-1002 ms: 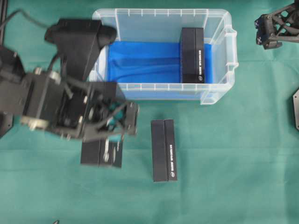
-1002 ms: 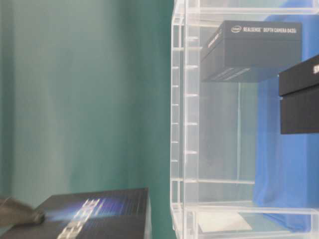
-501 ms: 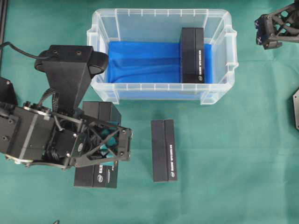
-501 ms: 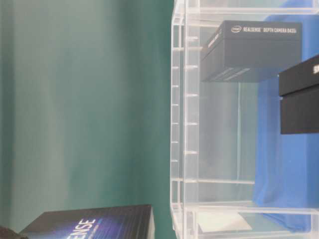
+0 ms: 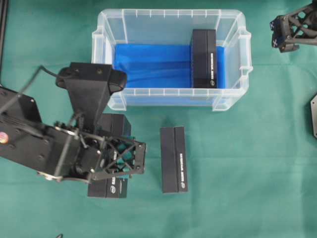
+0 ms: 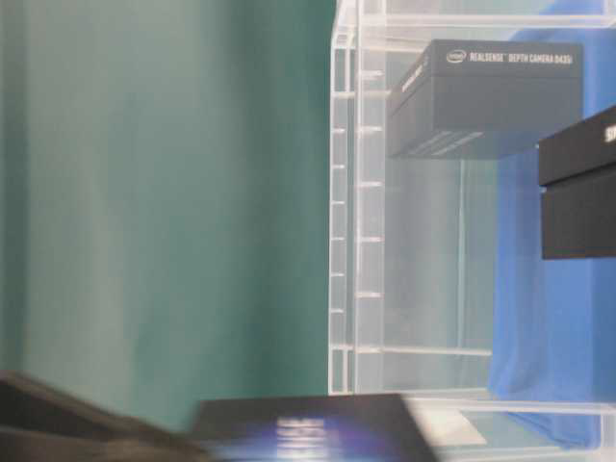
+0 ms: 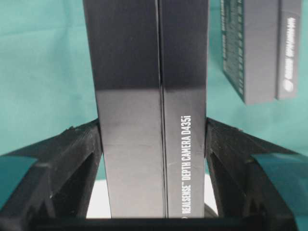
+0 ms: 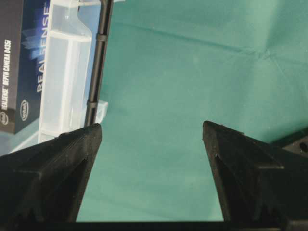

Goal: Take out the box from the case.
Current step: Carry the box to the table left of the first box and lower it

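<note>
The left gripper will keep holding the black box until it is lower, because the black box's lower end [image 5: 107, 191] is hanging above the green cloth.
The case [image 5: 171, 14] is a clear plastic bin with a blue lining, at the back centre. One black box [image 5: 204, 58] lies inside it at the right end, also seen through the wall [image 6: 486, 96] and beside the case wall [image 8: 62, 72] as a box [image 8: 24, 57]. My left gripper [image 5: 121, 161] is in front of the case's left corner, shut on another black box [image 7: 144, 96]; both fingers [image 7: 82, 159] press its long sides. That box [image 5: 111, 187] pokes out below the gripper. My right gripper [image 5: 285, 32] is at the far right back, open and empty [image 8: 151, 132].
A third black box [image 5: 174, 158] lies on the green cloth right of my left gripper, seen as a box [image 7: 260, 48] in the wrist view. A dark plate [image 5: 314, 116] sits at the right edge.
My left gripper has lowered its box and moved it slightly toward the front; the table-level view shows it blurred. The right arm has not moved.
</note>
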You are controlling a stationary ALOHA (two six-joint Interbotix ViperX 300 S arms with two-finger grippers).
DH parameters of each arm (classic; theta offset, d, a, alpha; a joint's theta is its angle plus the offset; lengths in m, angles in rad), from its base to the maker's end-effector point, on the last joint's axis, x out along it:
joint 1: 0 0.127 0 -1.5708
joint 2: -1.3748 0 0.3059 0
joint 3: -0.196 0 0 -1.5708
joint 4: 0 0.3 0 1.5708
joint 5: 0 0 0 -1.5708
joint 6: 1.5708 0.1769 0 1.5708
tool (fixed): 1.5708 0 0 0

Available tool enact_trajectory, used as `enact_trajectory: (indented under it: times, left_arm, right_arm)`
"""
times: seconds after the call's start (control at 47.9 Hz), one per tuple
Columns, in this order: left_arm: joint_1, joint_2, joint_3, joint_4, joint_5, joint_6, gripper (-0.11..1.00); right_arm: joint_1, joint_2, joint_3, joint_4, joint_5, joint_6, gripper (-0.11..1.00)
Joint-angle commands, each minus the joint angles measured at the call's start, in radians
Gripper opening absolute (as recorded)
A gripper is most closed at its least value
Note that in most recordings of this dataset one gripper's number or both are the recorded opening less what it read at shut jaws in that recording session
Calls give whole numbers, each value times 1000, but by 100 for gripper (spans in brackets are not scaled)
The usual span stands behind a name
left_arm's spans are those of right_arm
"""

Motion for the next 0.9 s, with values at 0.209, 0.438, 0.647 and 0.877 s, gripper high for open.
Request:
enact_trajectory:
  times: [0.209, 0.438, 0.647, 0.877]
  left_arm:
    - [-5, -23, 192, 29, -186, -48, 60]
    - [-6, -11, 322, 31, -337, -77, 60]
    - [-5, 21, 371, 31, -397, -80, 60]
    - [3, 23, 379, 31, -423, -78, 60]
  right_arm:
    - [2, -9, -8, 0, -3, 2, 85]
    - [2, -9, -8, -2, -3, 2, 85]
    - [2, -9, -6, -2, -3, 2, 85]
    - [2, -9, -6, -2, -3, 2, 85]
